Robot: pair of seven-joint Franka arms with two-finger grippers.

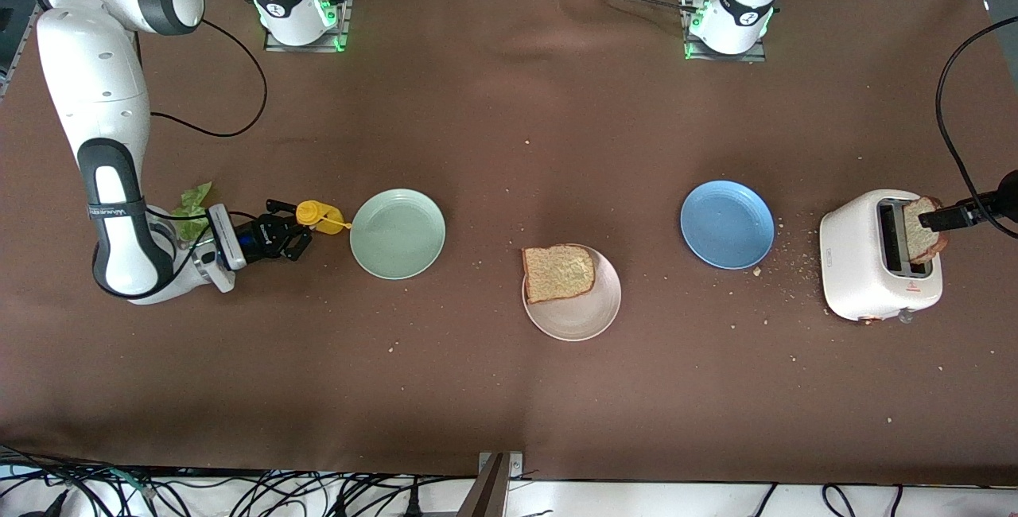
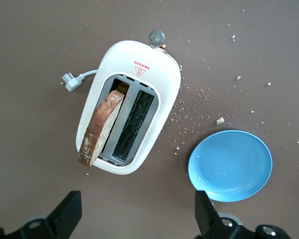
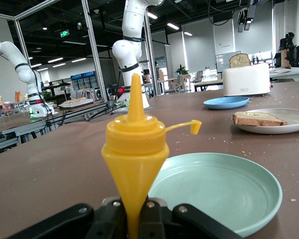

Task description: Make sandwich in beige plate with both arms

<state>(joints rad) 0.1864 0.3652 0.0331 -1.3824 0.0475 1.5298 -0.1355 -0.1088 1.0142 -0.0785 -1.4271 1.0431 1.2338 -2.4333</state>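
Note:
The yellow squeeze bottle (image 1: 316, 213) is low over the table beside the mint-green plate (image 1: 398, 232), so my right gripper should open its fingers.
One brown bread slice (image 1: 558, 272) lies on the beige plate (image 1: 584, 322) in the middle of the table. A second slice (image 1: 922, 231) stands out of a slot of the white toaster (image 1: 863, 262); it also shows in the left wrist view (image 2: 100, 127). My left gripper (image 1: 954, 216) hangs over the toaster, open and empty (image 2: 137, 196). My right gripper (image 1: 294, 232) is low beside the mint-green plate (image 1: 398, 232) and shut on a yellow squeeze bottle (image 3: 134, 149). The lettuce leaf (image 1: 193, 207) lies by the right arm's wrist.
A blue plate (image 1: 727, 224) sits between the beige plate and the toaster, with crumbs scattered around it. The toaster's cord and plug (image 2: 72, 80) lie beside it. A black cable (image 1: 950, 127) loops over the table at the left arm's end.

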